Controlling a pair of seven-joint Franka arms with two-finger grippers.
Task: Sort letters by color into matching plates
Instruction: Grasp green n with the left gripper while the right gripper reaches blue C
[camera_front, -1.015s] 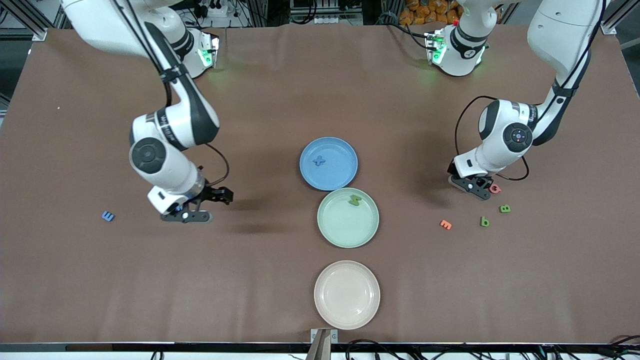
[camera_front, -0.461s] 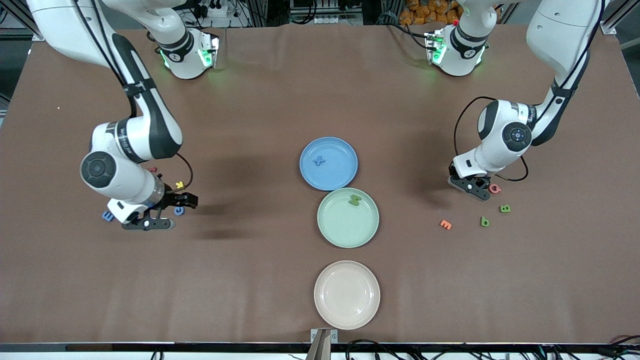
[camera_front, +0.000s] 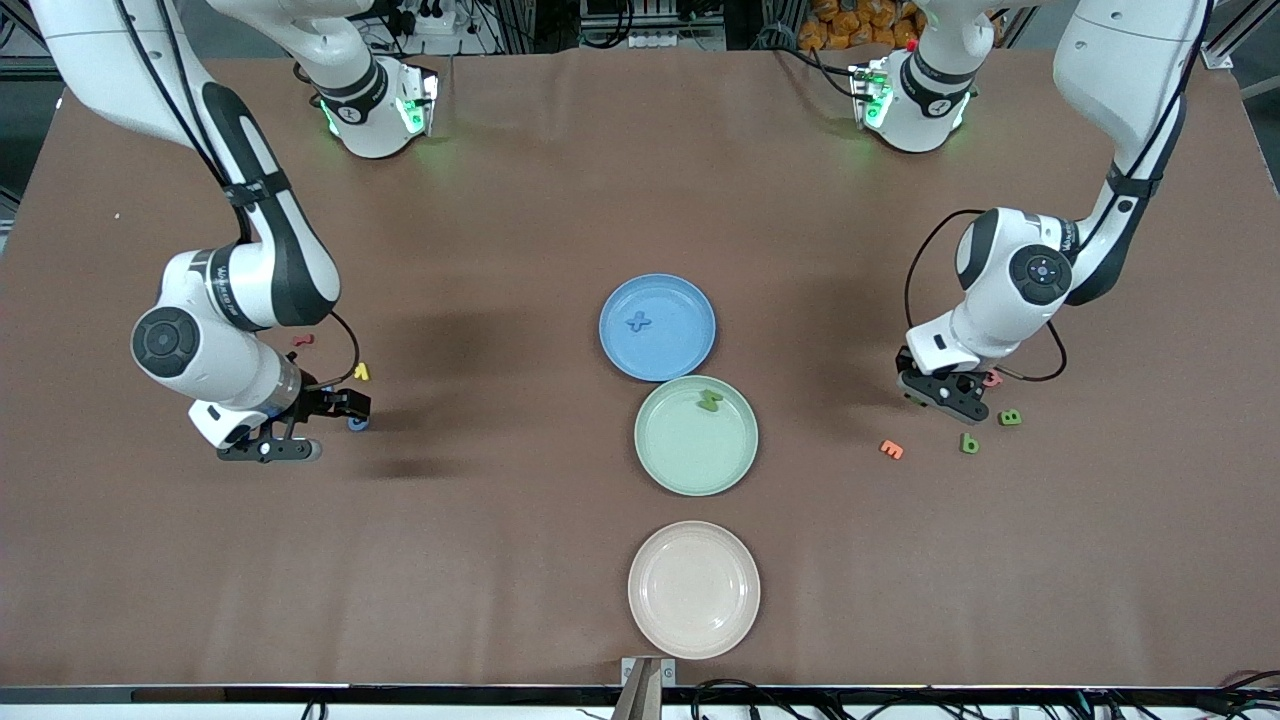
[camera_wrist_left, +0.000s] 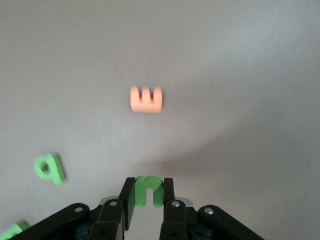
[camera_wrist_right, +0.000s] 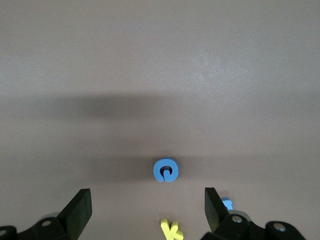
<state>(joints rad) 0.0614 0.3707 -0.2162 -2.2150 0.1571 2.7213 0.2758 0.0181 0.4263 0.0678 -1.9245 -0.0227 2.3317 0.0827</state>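
My right gripper picks up the round blue letter by its curved outer rim (camera_wrist_right: 174, 168) next, to sort it onto the blue plate.
My left gripper (camera_wrist_left: 149, 187) is shut on a small green letter (camera_wrist_left: 149, 192), low over the table at the left arm's end (camera_front: 946, 396). Close by lie an orange letter (camera_front: 891, 450), a green b (camera_front: 968, 442), a green B (camera_front: 1010, 417) and a pink letter (camera_front: 992, 378). My right gripper (camera_front: 308, 428) hangs open over a round blue letter (camera_wrist_right: 166, 170); nothing is between its fingers. The blue plate (camera_front: 690, 350) holds a blue cross-shaped letter (camera_front: 638, 321). Touching it on the nearer side, the green plate (camera_front: 690, 465) holds a green letter (camera_front: 710, 400).
A cream-white plate (camera_front: 693, 620) sits nearest the front camera, in line with the other two. A yellow letter (camera_front: 361, 372) and a red letter (camera_front: 302, 339) lie beside the right gripper. A corner of another blue piece (camera_wrist_right: 227, 203) shows by one right finger.
The right arm swung toward its end of the table and now covers the blue E. The left gripper closed on the green letter and shifted slightly.
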